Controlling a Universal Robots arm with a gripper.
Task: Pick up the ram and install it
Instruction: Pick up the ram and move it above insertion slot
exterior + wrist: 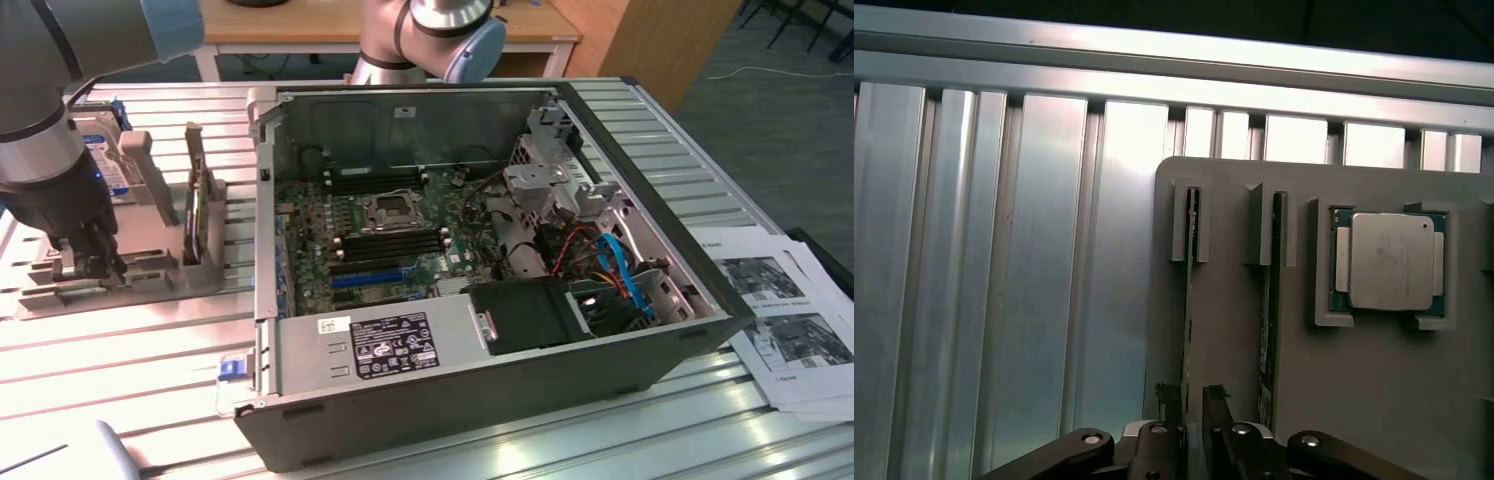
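The ram stands with its end sunk in the grey holder's slot (1191,222), so the robot's gripper should pick it up by its exposed upper edge (1187,378) next.
The ram (1191,290) is a thin green stick standing on edge in a slot of the grey holder (1374,390). My gripper (1192,395) is down over its near end, open, with one finger (1170,405) on each side and only a narrow gap left. A second green stick (1269,300) stands in the neighbouring slot. In the exterior view my gripper (83,262) sits low at the grey holder (147,275) at the exterior view's left, beside the open computer case (627,160) with its motherboard (387,230).
A silver processor chip (1392,262) lies in a pocket of the holder next to the sticks. A blue hard drive (100,150) stands in a rack behind the gripper. Printed papers (787,320) lie at the exterior view's right. The ribbed metal table (1004,300) runs beside the holder.
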